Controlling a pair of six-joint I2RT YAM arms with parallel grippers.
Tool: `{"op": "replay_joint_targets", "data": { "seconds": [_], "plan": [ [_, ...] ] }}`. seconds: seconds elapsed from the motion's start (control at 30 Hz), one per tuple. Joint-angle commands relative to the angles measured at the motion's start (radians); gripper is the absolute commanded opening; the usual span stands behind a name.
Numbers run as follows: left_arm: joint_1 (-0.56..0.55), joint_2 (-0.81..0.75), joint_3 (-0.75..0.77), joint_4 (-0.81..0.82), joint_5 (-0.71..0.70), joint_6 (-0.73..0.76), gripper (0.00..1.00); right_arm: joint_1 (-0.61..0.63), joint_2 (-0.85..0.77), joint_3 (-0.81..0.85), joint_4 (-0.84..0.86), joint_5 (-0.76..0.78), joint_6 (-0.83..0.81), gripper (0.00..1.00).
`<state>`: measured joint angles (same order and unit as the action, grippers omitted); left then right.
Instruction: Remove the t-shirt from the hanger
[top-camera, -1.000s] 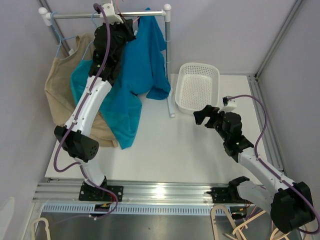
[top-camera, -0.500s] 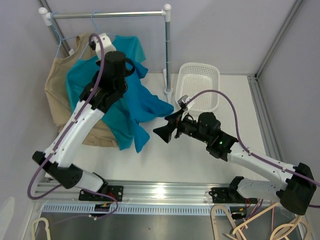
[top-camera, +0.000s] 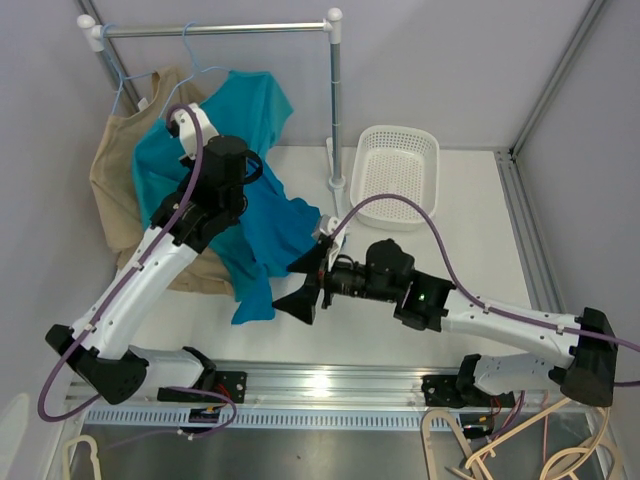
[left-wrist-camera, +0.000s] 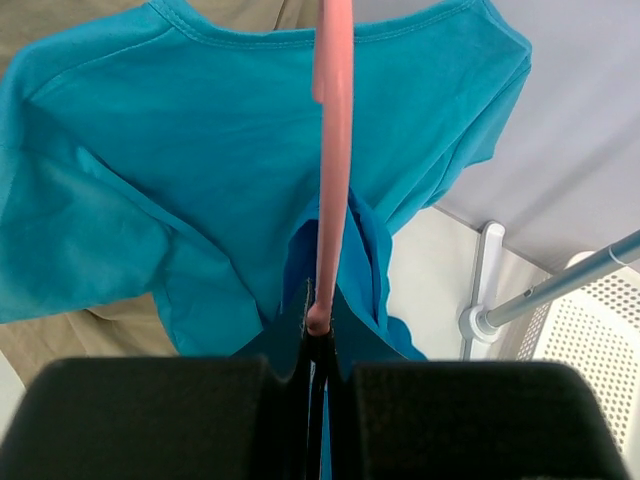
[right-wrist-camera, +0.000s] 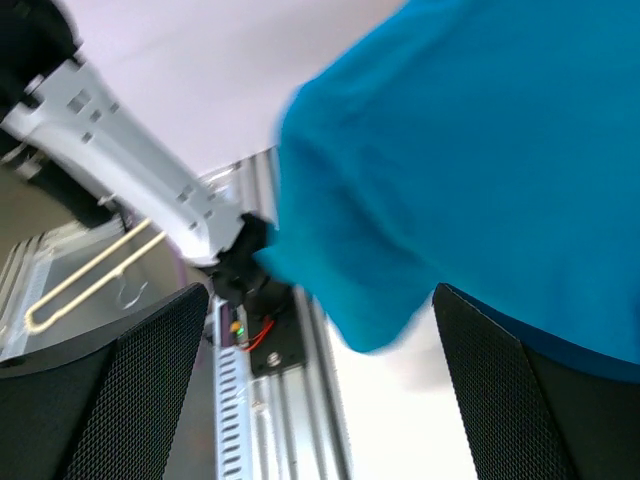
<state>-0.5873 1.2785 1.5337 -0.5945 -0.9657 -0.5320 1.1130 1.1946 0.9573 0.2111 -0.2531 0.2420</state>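
Note:
The blue t-shirt has to come off the pink hanger, so my right gripper will next grab the t-shirt by its loose lower hem (top-camera: 262, 297) (right-wrist-camera: 349, 290) and pull.
The blue t-shirt (top-camera: 262, 215) hangs on a pink hanger (left-wrist-camera: 333, 150), off the rack rail and over the table's left side. My left gripper (top-camera: 245, 170) is shut on the hanger's lower end (left-wrist-camera: 320, 340), with the shirt (left-wrist-camera: 200, 150) spread beyond it. My right gripper (top-camera: 298, 284) is open and sits at the shirt's lower hem. In the right wrist view its mesh fingers (right-wrist-camera: 150, 390) stand wide apart, and the blurred teal cloth (right-wrist-camera: 480, 150) hangs between and above them without touching the gripper (right-wrist-camera: 330, 400).
A beige shirt (top-camera: 115, 185) hangs on a blue hanger from the rack rail (top-camera: 215, 29). The rack post (top-camera: 335, 100) stands mid-back and a white basket (top-camera: 395, 175) is right of it. Wooden hangers (top-camera: 520, 450) lie beyond the front rail at the bottom right.
My left arm has pulled the pink hanger and blue shirt off the rail, down and toward the front. My right arm has swung left across the table to the shirt's hem, jaws open.

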Motion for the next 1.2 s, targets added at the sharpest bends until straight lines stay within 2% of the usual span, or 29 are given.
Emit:
{"op": "replay_joint_targets", "data": {
  "seconds": [0.0, 0.17, 0.2, 0.23, 0.4, 0.53, 0.57, 0.67, 0.77, 0.8, 0.83, 0.87, 0.9, 0.93, 1.07, 1.17],
  "plan": [
    [-0.008, 0.001, 0.039, 0.004, -0.044, -0.029, 0.0, 0.08, 0.022, 0.035, -0.001, 0.036, -0.01, 1.0],
    [-0.009, -0.007, 0.032, -0.002, 0.001, -0.051, 0.01, 0.117, 0.089, 0.072, 0.013, 0.112, -0.017, 0.99],
    [-0.009, -0.004, 0.039, -0.005, -0.002, -0.051, 0.0, 0.122, 0.115, 0.083, 0.01, 0.109, -0.018, 0.91],
    [-0.011, 0.001, 0.042, -0.011, -0.011, -0.049, 0.0, 0.128, 0.126, 0.106, 0.001, 0.127, -0.02, 0.89],
    [-0.011, 0.001, 0.04, -0.019, 0.007, -0.068, 0.01, 0.151, 0.157, 0.124, -0.012, 0.215, -0.03, 0.94],
    [-0.012, -0.007, 0.065, -0.088, 0.015, -0.12, 0.01, 0.168, 0.131, 0.097, -0.004, 0.389, -0.053, 0.99],
    [-0.013, -0.007, 0.069, -0.129, -0.001, -0.131, 0.01, 0.182, 0.123, 0.077, 0.007, 0.469, -0.058, 0.99],
    [-0.016, -0.011, 0.066, -0.139, -0.007, -0.148, 0.01, 0.186, 0.12, 0.061, 0.043, 0.564, -0.05, 0.96],
    [-0.017, -0.01, 0.06, -0.145, -0.005, -0.158, 0.01, 0.189, 0.152, 0.073, 0.053, 0.609, -0.055, 0.92],
    [-0.019, -0.011, 0.059, -0.149, -0.004, -0.163, 0.01, 0.189, 0.16, 0.077, 0.062, 0.63, -0.055, 0.86],
    [-0.019, -0.01, 0.06, -0.151, -0.004, -0.166, 0.01, 0.189, 0.166, 0.077, 0.068, 0.627, -0.059, 0.68],
    [-0.02, -0.008, 0.057, -0.151, -0.004, -0.166, 0.01, 0.189, 0.175, 0.078, 0.071, 0.626, -0.058, 0.34],
    [-0.02, -0.008, 0.055, -0.145, -0.005, -0.164, 0.01, 0.189, 0.178, 0.081, 0.065, 0.621, -0.052, 0.13],
    [-0.02, -0.007, 0.054, -0.137, -0.008, -0.158, 0.01, 0.188, 0.178, 0.081, 0.056, 0.615, -0.049, 0.0],
    [-0.02, 0.01, 0.052, -0.093, -0.025, -0.122, 0.01, 0.215, 0.152, 0.074, -0.005, 0.587, -0.03, 0.0],
    [-0.02, 0.031, 0.081, -0.097, -0.015, -0.118, 0.01, 0.309, 0.094, 0.051, -0.087, 0.702, -0.012, 0.0]
  ]
}}
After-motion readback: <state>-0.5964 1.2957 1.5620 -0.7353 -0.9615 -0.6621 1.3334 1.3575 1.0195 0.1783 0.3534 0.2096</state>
